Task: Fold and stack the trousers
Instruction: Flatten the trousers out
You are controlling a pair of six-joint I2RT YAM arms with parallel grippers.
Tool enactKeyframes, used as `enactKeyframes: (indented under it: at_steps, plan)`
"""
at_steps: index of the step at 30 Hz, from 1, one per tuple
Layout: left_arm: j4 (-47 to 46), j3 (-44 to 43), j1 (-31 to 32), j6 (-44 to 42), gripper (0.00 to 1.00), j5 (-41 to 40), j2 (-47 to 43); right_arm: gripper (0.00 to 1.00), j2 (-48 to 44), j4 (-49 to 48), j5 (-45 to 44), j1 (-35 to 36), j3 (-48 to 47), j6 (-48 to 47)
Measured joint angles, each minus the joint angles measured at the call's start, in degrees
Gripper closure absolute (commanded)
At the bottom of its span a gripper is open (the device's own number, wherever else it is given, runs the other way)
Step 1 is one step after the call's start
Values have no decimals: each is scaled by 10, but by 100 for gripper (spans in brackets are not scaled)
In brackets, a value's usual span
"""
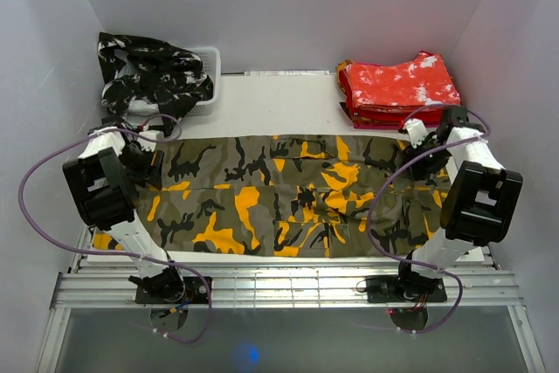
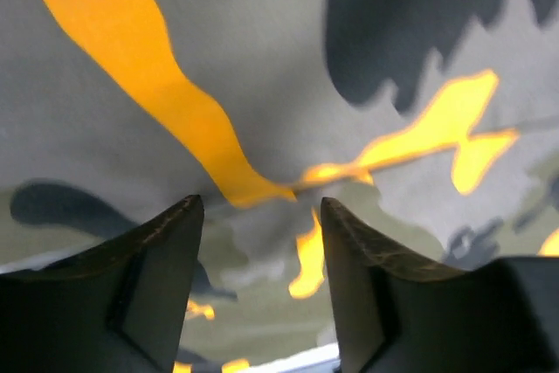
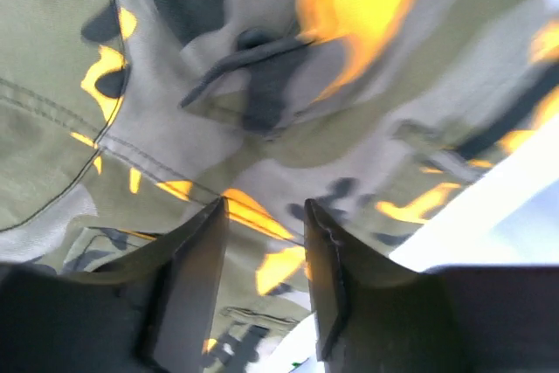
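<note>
My right gripper grabs the olive trousers' far corner, at the seam near the belt loop point(image 1: 400, 165) point(image 3: 264, 218) next, to make the lengthwise fold.
The olive trousers point(image 1: 279, 198) with orange-yellow and black patches lie spread flat across the middle of the table. My left gripper point(image 1: 148, 162) is over the middle of their left end. In the left wrist view it point(image 2: 258, 203) is open, close above the cloth point(image 2: 262, 85), with nothing between the fingers. My right gripper point(image 1: 412, 150) is over the far right corner. In the right wrist view it point(image 3: 265, 207) is open just above the cloth point(image 3: 288, 128), near seams and a belt loop. Black-and-white trousers point(image 1: 153, 72) are heaped at the back left. Red-and-white trousers point(image 1: 400, 86) lie folded at the back right.
The black-and-white trousers spill out of a white bin point(image 1: 210, 85) at the back left. White walls close in the table on three sides. A metal rail point(image 1: 279, 286) runs along the near edge by the arm bases. Purple cables loop beside both arms.
</note>
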State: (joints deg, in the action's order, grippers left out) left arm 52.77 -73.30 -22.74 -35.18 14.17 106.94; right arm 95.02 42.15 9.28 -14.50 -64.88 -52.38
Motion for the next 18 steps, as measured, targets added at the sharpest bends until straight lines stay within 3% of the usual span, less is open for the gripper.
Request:
enactKeyframes:
  at_steps: [1, 3, 4, 5, 10, 14, 18]
  plan:
    - [14, -6, 0, -6, 2, 3, -4, 30, 0, 11, 7, -2, -19, -8]
    - [43, -37, 0, -16, 2, 17, -10, 19, 10, 34, 25, -14, -79, -29]
    - [50, -57, 0, -17, 2, 25, -10, 8, 19, 37, 34, -21, -116, -38]
    - [55, -82, 0, -19, 2, 36, -11, 7, 33, 44, 42, -28, -157, -44]
    - [57, -188, 0, 2, 2, 87, -13, 19, 130, 48, 83, -56, -323, -70]
    - [56, -239, 0, 35, 3, 114, -12, 27, 207, 65, 117, -68, -365, -83]
    - [56, -262, 0, 62, 4, 135, -9, 28, 267, 75, 141, -72, -375, -97]
